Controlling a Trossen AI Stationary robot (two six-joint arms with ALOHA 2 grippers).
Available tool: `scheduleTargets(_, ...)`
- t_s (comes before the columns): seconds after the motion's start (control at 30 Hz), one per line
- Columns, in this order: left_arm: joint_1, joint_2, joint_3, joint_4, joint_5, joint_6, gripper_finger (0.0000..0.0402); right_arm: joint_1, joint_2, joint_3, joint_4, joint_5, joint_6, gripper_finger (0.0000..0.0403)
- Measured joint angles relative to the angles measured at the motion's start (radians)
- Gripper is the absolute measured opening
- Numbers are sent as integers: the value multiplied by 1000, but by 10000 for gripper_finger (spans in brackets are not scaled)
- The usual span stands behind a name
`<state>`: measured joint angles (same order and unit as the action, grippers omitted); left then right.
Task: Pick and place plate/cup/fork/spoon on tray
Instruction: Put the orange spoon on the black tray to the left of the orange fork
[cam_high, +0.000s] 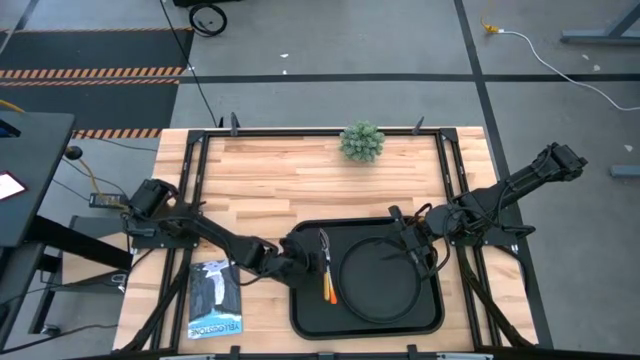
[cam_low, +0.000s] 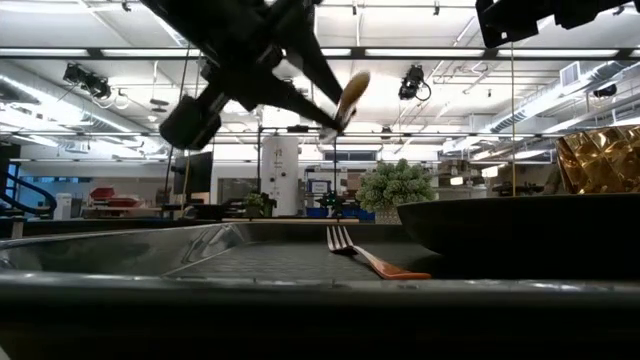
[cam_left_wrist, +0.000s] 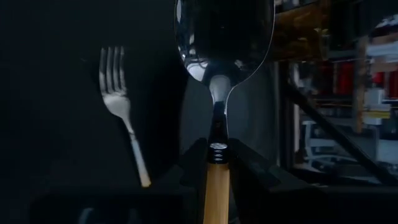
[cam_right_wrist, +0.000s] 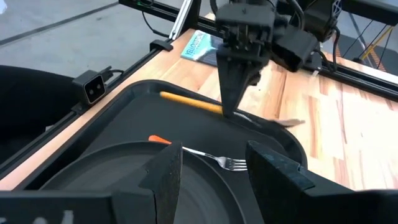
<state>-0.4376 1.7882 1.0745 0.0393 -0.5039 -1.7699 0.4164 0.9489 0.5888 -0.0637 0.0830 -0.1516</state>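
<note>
My left gripper is holding the spoon (cam_left_wrist: 221, 43) high above the bottom of the tray beside the fork, so it needs to lower the spoon before letting go.
The black tray (cam_high: 300, 318) lies at the table's near middle. The round plate (cam_high: 380, 282) rests on it. The fork (cam_high: 326, 272) lies flat on the tray left of the plate and also shows in the left wrist view (cam_left_wrist: 116, 84). My left gripper (cam_high: 305, 260) is over the tray's left part, shut on the spoon (cam_right_wrist: 193, 101). My right gripper (cam_right_wrist: 214, 174) is open and empty above the plate's far right part. A faceted amber thing (cam_low: 600, 160) shows in the low view behind the plate and also in the left wrist view. My left gripper pinches the spoon's orange handle (cam_left_wrist: 216, 163) between its two fingers, near the end that joins the metal neck. The fingers point down and lie across the spoon. The spoon is lifted clear above the tray, roughly level, its bowl (cam_left_wrist: 224, 37) past the fingers.
A small green plant (cam_high: 362, 142) stands at the table's far edge. A blue and white booklet (cam_high: 215, 298) lies on the wood left of the tray. Black frame rails (cam_high: 190, 170) run along the table's sides. Bare wood lies between plant and tray.
</note>
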Motion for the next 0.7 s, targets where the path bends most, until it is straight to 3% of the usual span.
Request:
scheduleTargets(0.17,-27,1,72,-65,-44,0,58,0,0,0,2,0,0,183)
scheduleTargets(0.3,-28,42,197,-286,-43,6,58,0,0,0,4,0,-1,183)
scheduleTargets(0.47,-31,115,317,-509,27,-64,58,0,0,0,-3,1,-4,183)
scheduleTargets(0.7,-31,193,336,-559,131,-111,58,0,7,-13,13,-5,-24,183)
